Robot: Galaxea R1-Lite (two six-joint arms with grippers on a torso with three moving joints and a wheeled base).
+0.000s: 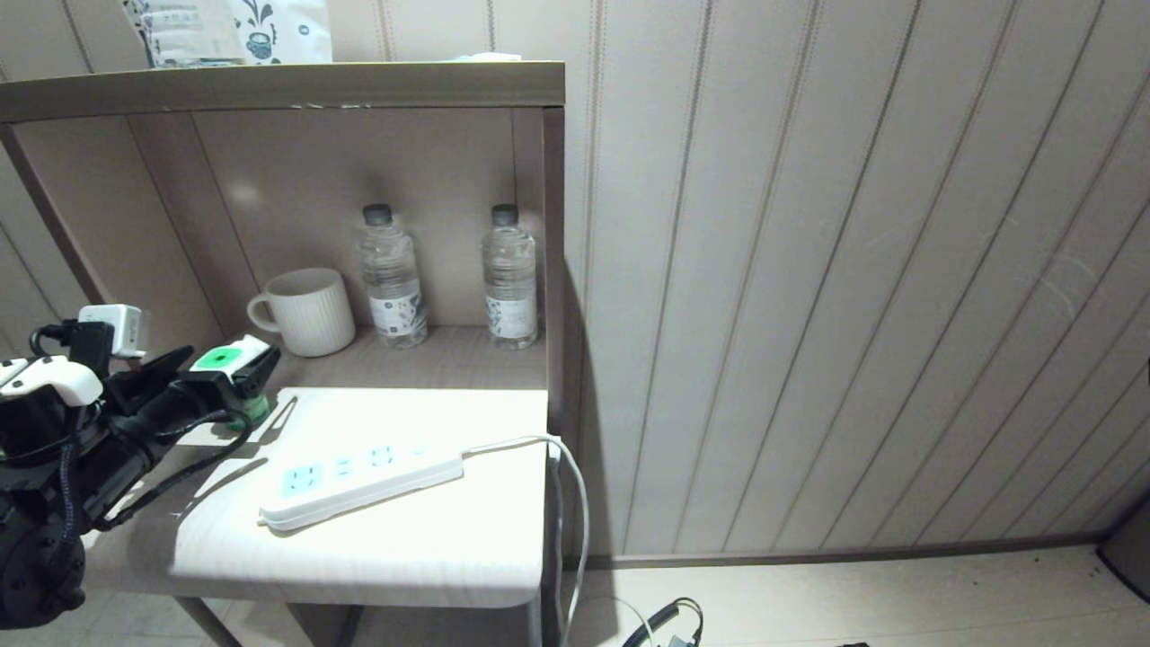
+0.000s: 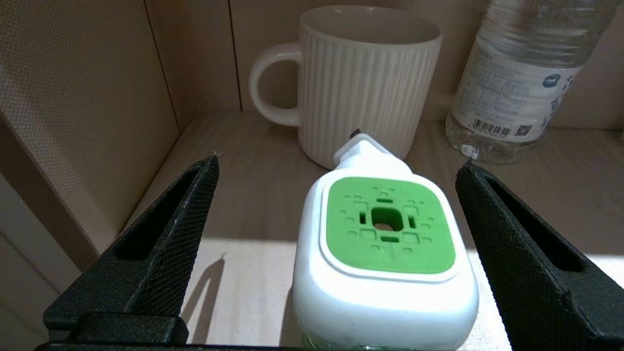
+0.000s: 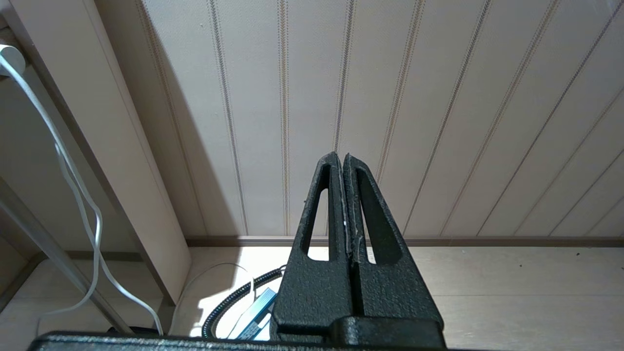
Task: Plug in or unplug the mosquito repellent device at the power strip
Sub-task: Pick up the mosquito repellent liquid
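Observation:
The plug end of the mosquito repellent device should stay free for the power strip (image 1: 359, 476), so my left gripper should next grab the device by its white head (image 1: 228, 356).
The mosquito repellent device (image 2: 385, 243) stands upright on the small table, white with a green top, its plug end facing the mug. In the head view the device (image 1: 218, 358) sits left of the power strip (image 1: 359, 476), apart from it and in none of its sockets. That strip lies flat on the table (image 1: 404, 548), its cord leaving at the right end. My left gripper (image 2: 341, 161) is open, one finger on each side of the device's head, neither touching it. Well above the floor, my right gripper (image 3: 341, 157) is shut and empty, facing the wall.
A ribbed white mug (image 1: 305, 310) stands just behind the device, with two water bottles (image 1: 392, 279) (image 1: 509, 279) at the back of the shelf nook. The nook's side wall (image 2: 73, 122) is close on the left. The strip's cord (image 1: 575, 503) hangs off the table's right edge.

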